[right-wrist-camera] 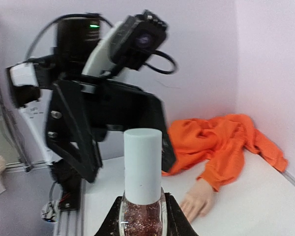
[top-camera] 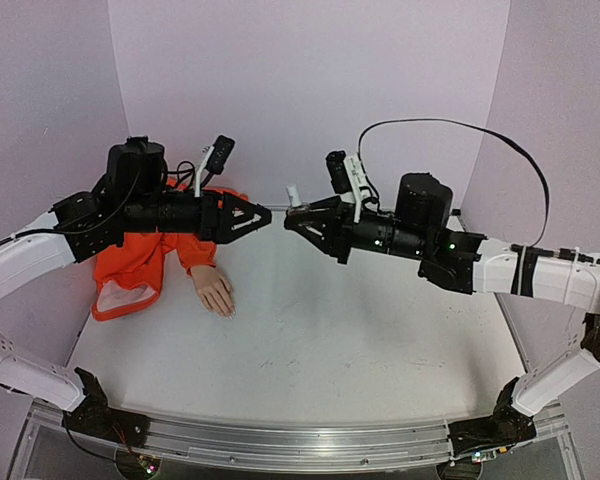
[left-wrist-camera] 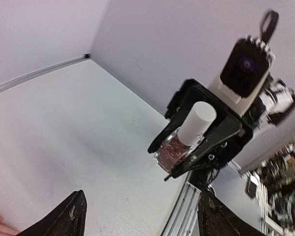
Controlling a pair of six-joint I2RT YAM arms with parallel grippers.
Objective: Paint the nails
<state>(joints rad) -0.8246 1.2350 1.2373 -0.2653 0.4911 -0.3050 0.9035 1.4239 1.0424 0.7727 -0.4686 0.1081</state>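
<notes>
The left gripper needs to screw the cap tight on the bottle, so it should next grab the bottle's pale cap (top-camera: 293,195) (left-wrist-camera: 197,123) and leave the glass to the right gripper.
The mannequin hand (top-camera: 214,290) lies palm down on the table, its orange sleeve (top-camera: 140,262) running back to the left wall. Its nails are too small to make out. It also shows in the right wrist view (right-wrist-camera: 199,200). My right gripper (top-camera: 294,218) is shut on a small glass bottle (right-wrist-camera: 141,219) of reddish glitter polish with a pale cap (right-wrist-camera: 142,164), held upright above the table. My left gripper (top-camera: 258,217) is open and empty, level with the bottle and a little left of it. In the left wrist view its fingers (left-wrist-camera: 69,216) stand wide apart, facing the bottle (left-wrist-camera: 179,146).
White walls close in the table at the back and both sides. The metal rail (top-camera: 280,440) runs along the near edge. A black cable (top-camera: 450,125) loops above the right arm. The sleeve's loose cloth (right-wrist-camera: 221,140) lies heaped against the left wall.
</notes>
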